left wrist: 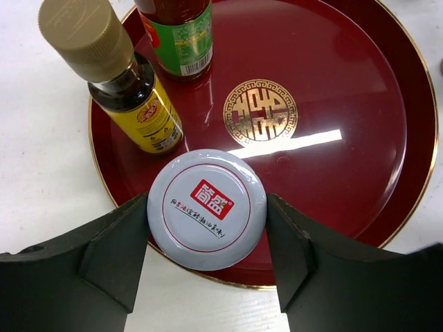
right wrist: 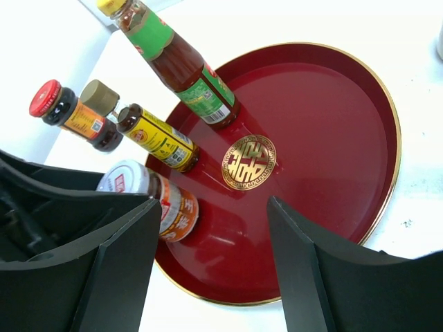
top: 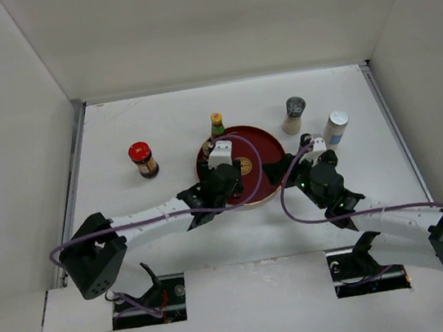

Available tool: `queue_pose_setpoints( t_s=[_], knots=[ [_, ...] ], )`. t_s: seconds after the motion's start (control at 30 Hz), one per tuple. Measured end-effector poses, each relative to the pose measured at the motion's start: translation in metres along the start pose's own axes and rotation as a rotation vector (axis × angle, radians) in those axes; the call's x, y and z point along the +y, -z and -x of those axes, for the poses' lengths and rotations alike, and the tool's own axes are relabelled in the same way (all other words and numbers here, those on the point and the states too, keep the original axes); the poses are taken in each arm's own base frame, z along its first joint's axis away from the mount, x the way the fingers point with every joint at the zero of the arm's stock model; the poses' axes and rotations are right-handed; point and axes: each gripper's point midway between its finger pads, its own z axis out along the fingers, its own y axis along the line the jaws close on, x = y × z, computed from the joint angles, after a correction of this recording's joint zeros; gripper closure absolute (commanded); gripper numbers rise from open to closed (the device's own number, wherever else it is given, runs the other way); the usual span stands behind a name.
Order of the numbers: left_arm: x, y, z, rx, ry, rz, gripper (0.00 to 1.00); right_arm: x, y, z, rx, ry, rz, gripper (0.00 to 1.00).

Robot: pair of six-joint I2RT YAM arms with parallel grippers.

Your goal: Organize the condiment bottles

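Note:
The left gripper needs to open: the white-lidded jar (left wrist: 207,207) would stand on the tray's flat bottom, inside the tray's rim.
My left gripper (left wrist: 208,211) is shut on a white-lidded jar (left wrist: 207,207) with an orange label, which stands just inside the near-left rim of the dark-red tray (left wrist: 346,104). Behind it on the tray stand a tan-capped bottle (left wrist: 118,76) with a yellow label and a slim green-labelled bottle (right wrist: 183,66) with a yellow cap. Over the tray's right side my right gripper (right wrist: 214,270) is open with nothing between its fingers. Off the tray stand a red-lidded dark jar (top: 144,159) at the left, and a grey-capped shaker (top: 294,114) and a white cylinder (top: 335,128) at the right.
White walls close in the table (top: 157,117) on the left, back and right. In the top view both arms reach in from the near edge, and the left gripper (top: 220,170) and the right gripper (top: 284,169) meet around the tray (top: 251,141).

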Motion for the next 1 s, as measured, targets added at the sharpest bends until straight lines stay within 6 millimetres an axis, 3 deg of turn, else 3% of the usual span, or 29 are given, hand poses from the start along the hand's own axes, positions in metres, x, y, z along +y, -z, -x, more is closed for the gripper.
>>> queue_pose_setpoints(
  t_s=[0.1, 0.27, 0.37, 0.47, 0.6, 0.67, 0.77, 0.9, 1.0],
  knots=[
    [-0.001, -0.005, -0.002, -0.002, 0.003, 0.004, 0.62, 0.0, 0.0, 0.0, -0.001, 0.0, 0.0, 0.3],
    [0.004, -0.007, -0.003, -0.016, 0.013, 0.017, 0.25, 0.0, 0.0, 0.001, -0.002, -0.001, 0.001, 0.29],
    [0.008, -0.001, 0.004, -0.047, 0.036, 0.014, 0.16, 0.0, 0.0, 0.001, -0.002, -0.001, 0.001, 0.28],
    [0.014, 0.015, 0.029, -0.113, 0.091, -0.006, 0.14, 0.0, 0.0, 0.001, -0.002, -0.001, 0.001, 0.28],
    [0.026, 0.044, 0.077, -0.236, 0.186, -0.032, 0.13, 0.0, 0.0, 0.001, -0.002, -0.001, 0.001, 0.27],
    [0.043, 0.057, 0.099, -0.3, 0.236, -0.008, 0.12, 0.0, 0.0, 0.001, -0.002, -0.001, 0.001, 0.27],
    [0.09, 0.061, 0.115, -0.35, 0.289, 0.119, 0.1, 0.0, 0.0, 0.001, -0.003, -0.001, 0.002, 0.26],
    [0.162, 0.042, 0.101, -0.282, 0.285, 0.363, 0.08, 0.0, 0.0, 0.001, -0.003, -0.001, 0.002, 0.24],
    [0.201, 0.028, 0.079, -0.2, 0.271, 0.495, 0.07, -0.001, 0.0, -0.001, 0.002, 0.001, -0.001, 0.21]
  ],
)
